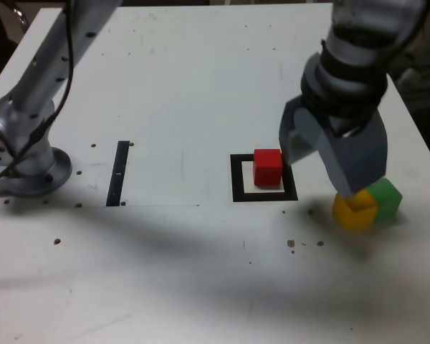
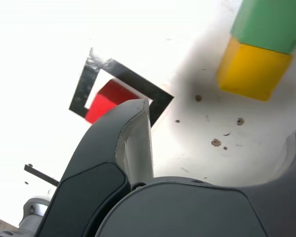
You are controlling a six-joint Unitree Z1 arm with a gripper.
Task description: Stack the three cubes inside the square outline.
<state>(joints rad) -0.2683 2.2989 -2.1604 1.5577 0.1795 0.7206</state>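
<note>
The robot's gripper will next grip the yellow cube (image 1: 355,209) by its sides, so that it can stack that cube onto the red cube (image 1: 268,167).
The red cube (image 1: 268,167) (image 2: 104,100) sits inside the square outline (image 1: 237,188) (image 2: 82,84), toward its far right corner in the exterior view. The yellow cube (image 1: 355,209) (image 2: 251,71) and the green cube (image 1: 385,198) (image 2: 271,22) rest on the table touching each other, to the exterior view's right of the outline. My gripper (image 1: 324,163) (image 2: 217,143) hangs well above the table, higher than the cubes. Its fingers are open and hold nothing. One finger (image 1: 299,140) looks close beside the red cube but is well higher up, and the other finger (image 1: 358,168) covers the top of the yellow cube in the exterior view.
A thin black strip (image 1: 119,173) (image 2: 39,174) lies on the white table (image 1: 186,86), to the exterior view's left of the outline. The arm's base (image 1: 25,161) stands at the far left. Small dark specks dot the table. Its right edge runs close behind the green cube.
</note>
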